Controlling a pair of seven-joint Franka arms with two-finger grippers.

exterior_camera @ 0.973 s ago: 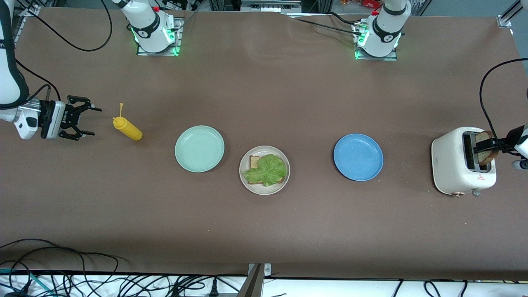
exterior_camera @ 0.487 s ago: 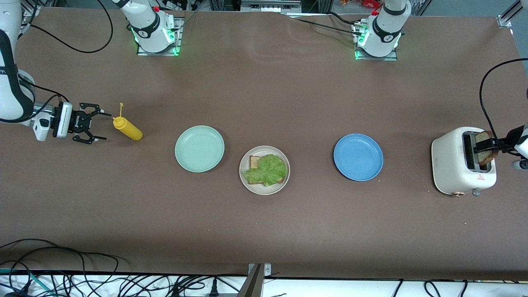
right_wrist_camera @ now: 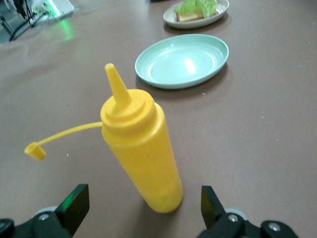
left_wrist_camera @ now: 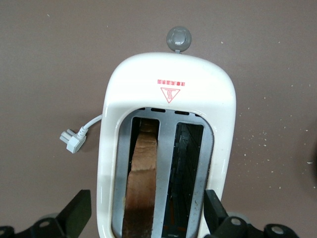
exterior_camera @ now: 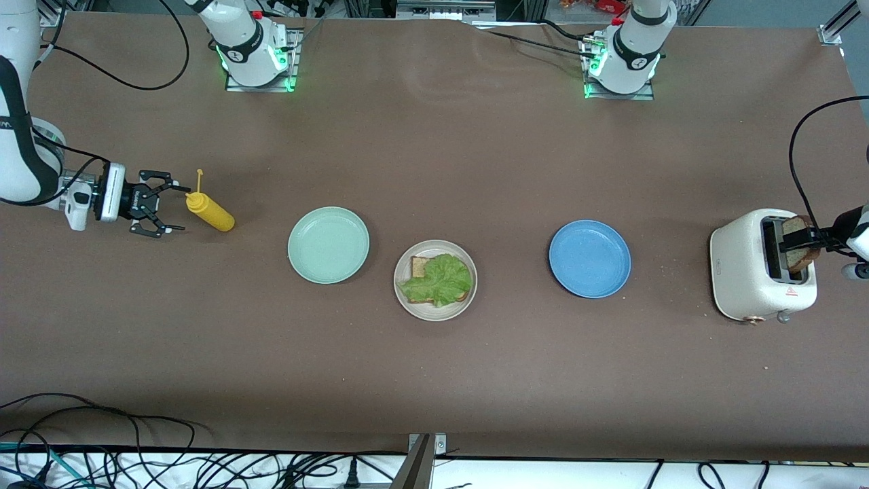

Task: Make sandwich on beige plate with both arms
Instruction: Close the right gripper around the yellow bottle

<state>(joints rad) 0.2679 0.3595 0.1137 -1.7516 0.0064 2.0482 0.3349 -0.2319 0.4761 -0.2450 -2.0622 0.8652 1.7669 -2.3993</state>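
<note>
The right gripper takes hold of the bottle by its straight-sided body next, since the yellow bottle's nozzle slopes to a narrow open tip.
The beige plate holds one bread slice with a ruffled lettuce leaf on it; it also shows in the right wrist view. The second bread slice stands in a slot of the white toaster, also in the left wrist view. My left gripper is open over the toaster, with a finger on either side of that slice. My right gripper is open, low over the table, right beside the yellow squeeze bottle.
The yellow bottle stands upright with its cap hanging on a tether. A mint-green plate lies beside the beige plate toward the right arm's end. A blue plate lies toward the left arm's end. The toaster's plug lies beside it.
My right gripper has moved across the table toward the yellow bottle and now faces it closely. The left gripper, toaster and plates have not moved.
</note>
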